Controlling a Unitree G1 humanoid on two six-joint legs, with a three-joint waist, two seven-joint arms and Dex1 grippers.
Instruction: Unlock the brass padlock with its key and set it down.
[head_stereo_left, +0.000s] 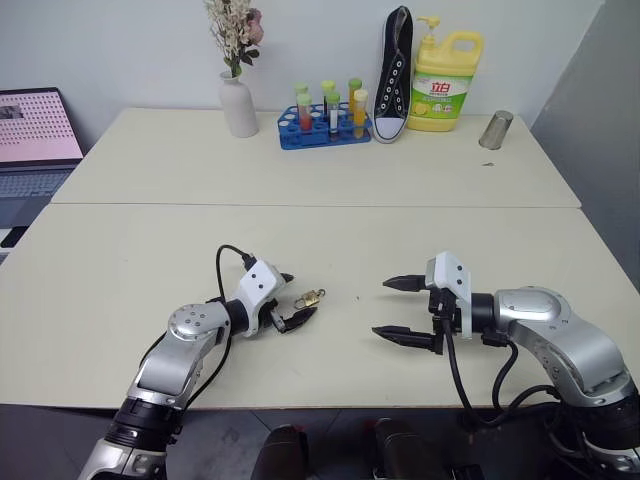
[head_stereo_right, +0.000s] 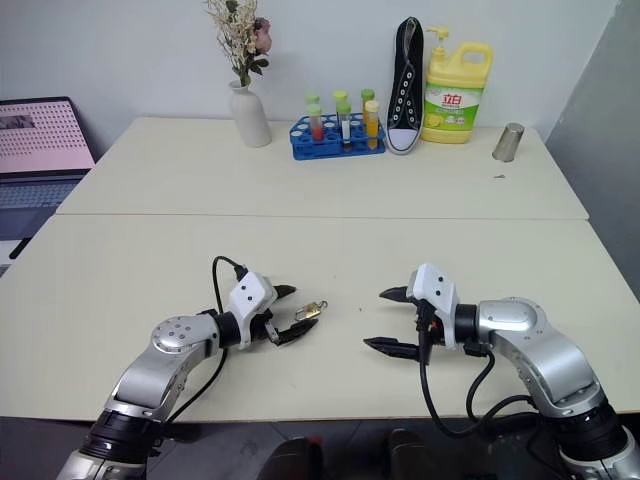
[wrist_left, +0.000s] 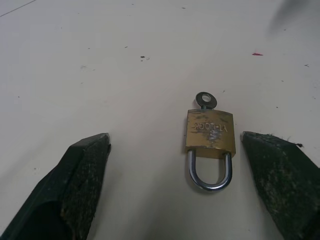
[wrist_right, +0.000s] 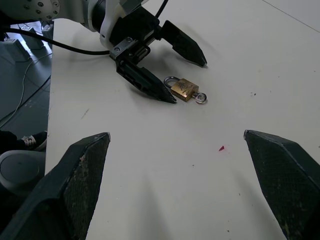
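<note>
My left gripper needs to take hold of the brass padlock (head_stereo_left: 308, 299) next, so it can lift it off the table and bring it to my right gripper.
The brass padlock (wrist_left: 210, 132) lies flat on the cream table (head_stereo_left: 150, 250), its silver shackle shut and pointing back toward my left wrist. The key (wrist_left: 204, 99) sits in the padlock's far end, with only its ring head showing. My left gripper (head_stereo_left: 299, 297) is open low over the table. Its fingers stand on either side of the padlock, and the padlock lies nearer one finger (wrist_left: 280, 175) with a small gap left. My right gripper (head_stereo_left: 380, 308) is open a hand's width to the right, pointing left at the padlock (wrist_right: 184, 88), with nothing in it.
Along the back of the table stand a white vase (head_stereo_left: 238, 105), a blue test-tube rack (head_stereo_left: 322, 125), a black sneaker (head_stereo_left: 395, 75), a yellow detergent bottle (head_stereo_left: 445, 80) and a metal cup (head_stereo_left: 495, 130). A laptop (head_stereo_left: 35, 140) sits at the far left.
</note>
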